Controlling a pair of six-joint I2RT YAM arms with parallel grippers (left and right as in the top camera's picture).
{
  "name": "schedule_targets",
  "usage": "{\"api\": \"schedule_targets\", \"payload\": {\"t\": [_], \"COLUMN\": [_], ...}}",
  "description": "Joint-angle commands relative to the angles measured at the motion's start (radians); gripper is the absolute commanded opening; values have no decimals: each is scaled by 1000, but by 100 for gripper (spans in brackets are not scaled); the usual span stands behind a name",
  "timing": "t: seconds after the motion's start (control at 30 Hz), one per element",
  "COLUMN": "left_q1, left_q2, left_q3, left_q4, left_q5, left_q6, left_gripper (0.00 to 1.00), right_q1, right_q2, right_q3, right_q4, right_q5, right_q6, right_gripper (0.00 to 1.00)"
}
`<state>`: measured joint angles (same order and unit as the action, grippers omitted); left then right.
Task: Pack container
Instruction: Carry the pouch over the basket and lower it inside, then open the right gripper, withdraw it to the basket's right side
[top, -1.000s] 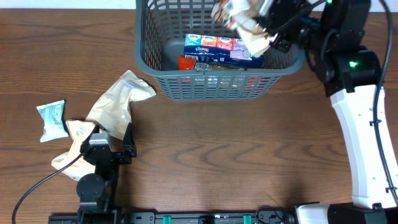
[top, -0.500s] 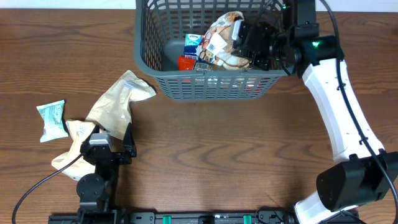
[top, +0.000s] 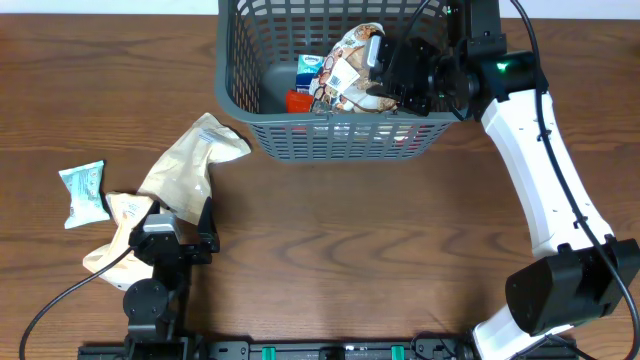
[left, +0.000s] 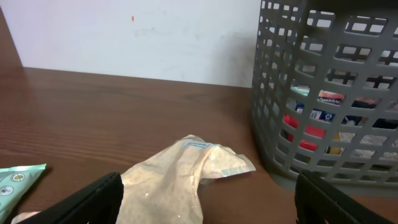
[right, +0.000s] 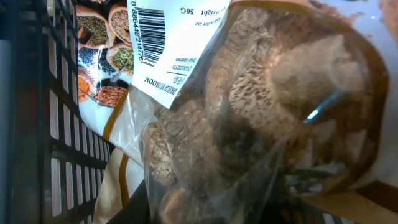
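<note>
The bag of dried mushrooms is wholly inside the basket's rim, beside the basket's lattice side, so it is time for my right gripper to let go now.
The dark grey lattice basket (top: 236, 100) stands at the back of the table and also shows in the left wrist view (left: 323, 134). My right gripper (top: 393, 72) reaches down inside it, shut on a clear bag of dried mushrooms (top: 350, 66) with a white barcode label. That bag fills the right wrist view (right: 267, 106) and hides the jaws. A Kleenex tissue pack (top: 311, 65) and a red item (top: 297, 101) lie on the basket floor. My left gripper (top: 180, 222) is open and empty, low over the table by a beige packet (top: 190, 160), which also shows in the left wrist view (left: 180, 180).
A green-and-white packet (top: 83, 192) lies at the far left, its corner showing in the left wrist view (left: 15, 183). A crumpled beige-and-orange packet (top: 115, 215) lies beside the left arm. Printed grain pictures show on the mushroom bag.
My right arm swung left and down from above the rim into the basket, carrying the mushroom bag over the tissue pack. In the last half second it barely moved. The left arm stayed still.
</note>
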<state>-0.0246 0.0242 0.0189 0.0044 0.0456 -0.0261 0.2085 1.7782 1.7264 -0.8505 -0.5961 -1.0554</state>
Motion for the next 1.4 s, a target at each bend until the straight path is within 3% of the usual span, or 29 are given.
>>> {"api": "schedule_targets", "payload": {"t": [0.0,0.03,0.1,0.17,0.23,0.33,0.63,0.8,0.87,0.93,1.07,1.17,1.37], "left_q1": [-5,-5,-5,-5,-5,-5,-5,-5,-5,-5,-5,-5,-5], "left_q2": [0,0,0,0,0,0,0,0,0,0,0,0,74], "left_q3": [-14,-14,-14,-14,-14,-14,-14,-14,-14,-14,-14,16,230], "left_q4": [5,5,5,5,5,5,4,-3,-3,-1,22,10,-237], "left_q5": [0,0,0,0,0,0,0,0,-1,-2,-5,-17,-27], "left_q6": [-2,-2,-2,-2,-2,-2,-2,-2,-2,-2,-11,-114,-171], "left_gripper": [81,81,81,81,81,81,81,81,81,81,81,81,81], "right_q1": [26,26,26,26,26,25,-1,-43,-80,-126,-249,-358,-555], "right_q2": [71,71,71,71,68,58,-17,-82,-111,-136,-183,-211,-221], "right_q3": [-36,-36,-36,-36,-36,-31,6,26,28,28,28,28,27], "right_q4": [-14,-14,-14,-10,-1,10,117,256,341,411,507,521,478], "right_q5": [-6,-6,2,24,55,69,65,65,66,66,64,65,76], "right_q6": [-8,-8,-8,-7,13,15,85,244,353,451,667,776,936], "right_gripper": [1,3,17,22,41,54,54,55,66,88,88,88,92]}}
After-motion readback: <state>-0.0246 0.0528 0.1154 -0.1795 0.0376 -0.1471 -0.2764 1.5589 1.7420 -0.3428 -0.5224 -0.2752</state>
